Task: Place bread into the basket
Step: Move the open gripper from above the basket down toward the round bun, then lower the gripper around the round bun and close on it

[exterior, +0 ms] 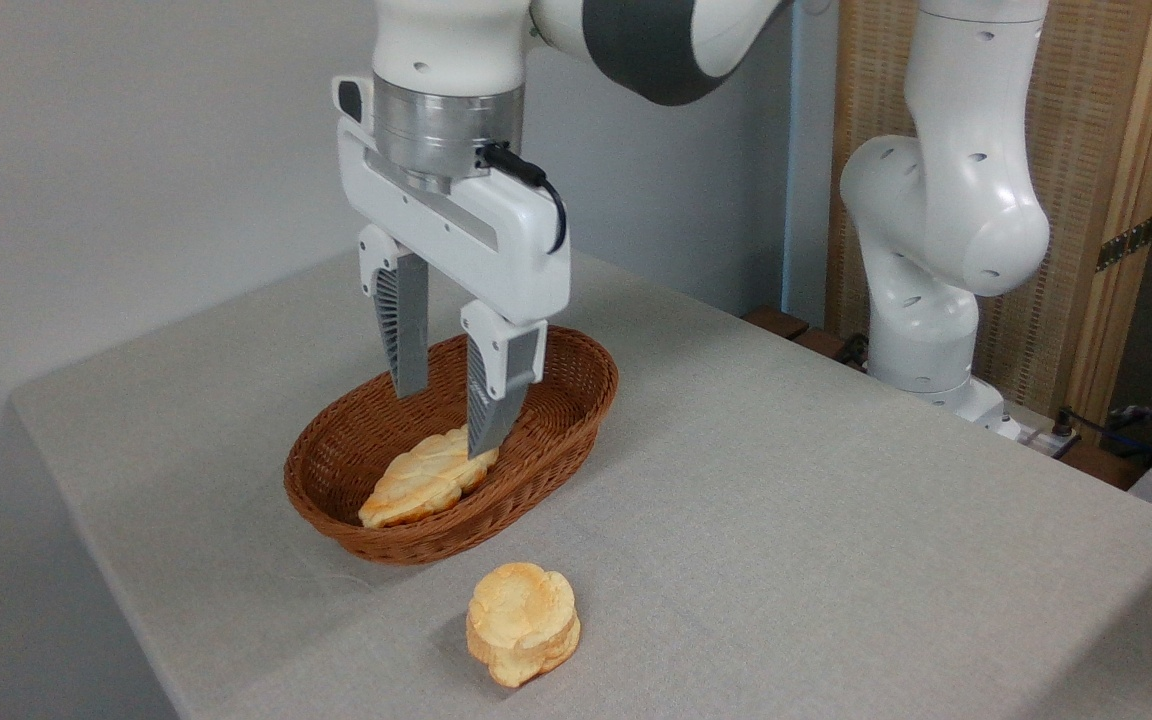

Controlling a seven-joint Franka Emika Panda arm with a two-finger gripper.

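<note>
The gripper grabs the bread across its middle [523, 623] next, to put the lobed bread into the wicker basket [566, 400].
The bread [522, 622], a small round golden bun with a lobed top, sits on the grey table near the front edge, just in front of the basket. The oval brown wicker basket [566, 400] lies behind it at mid-table. My gripper [446, 420] hangs over the basket's middle, open, with nothing between its fingers. Its fingertips hover well above the basket's rim, well back from the bun.
A paler braided oval loaf [426, 478] lies inside the basket at its near end, below my right finger. The arm's white base [936, 330] stands at the table's far right. A wooden screen is behind it. Cables lie at the right edge.
</note>
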